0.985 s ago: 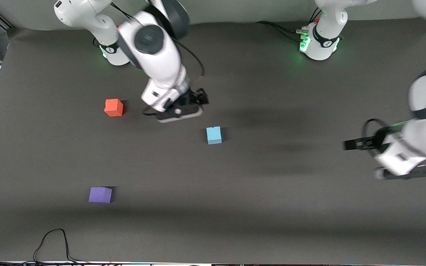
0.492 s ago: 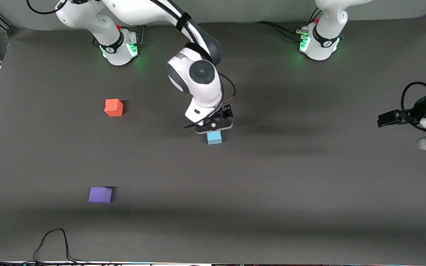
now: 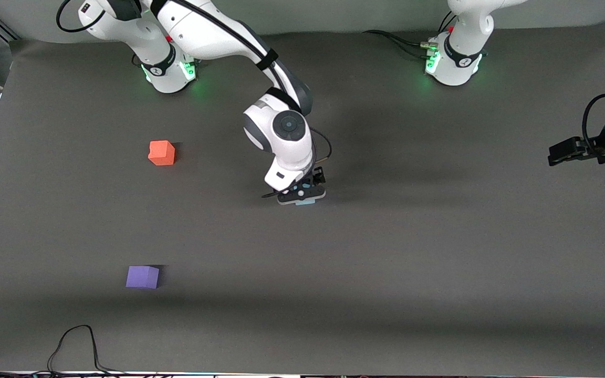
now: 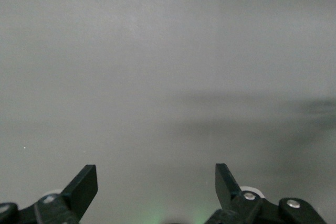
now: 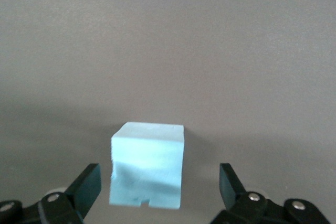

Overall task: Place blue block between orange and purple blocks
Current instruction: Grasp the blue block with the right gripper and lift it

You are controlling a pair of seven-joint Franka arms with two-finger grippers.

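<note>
My right gripper's fingers are above the top of the blue block, so they would miss it if I closed now. I will first lower them.
The blue block (image 5: 148,164) lies on the dark mat near the table's middle. In the front view only a sliver of it (image 3: 308,201) shows under my right gripper (image 3: 302,193). My right gripper (image 5: 158,186) is open and low over the block, with one finger on each side and a gap to both. The orange block (image 3: 161,153) sits toward the right arm's end. The purple block (image 3: 142,276) lies nearer to the front camera than the orange one. My left gripper (image 3: 565,151) is open and empty, up over the left arm's end of the table; it also shows in the left wrist view (image 4: 156,183).
A black cable (image 3: 74,344) loops on the mat's front edge toward the right arm's end. The two arm bases (image 3: 168,71) (image 3: 455,58) stand along the table's back edge. Wide bare mat (image 3: 155,215) lies between the orange and purple blocks.
My right gripper has swung from beside the orange block to over the blue block and come down around it. My left arm has pulled away toward its end of the table.
</note>
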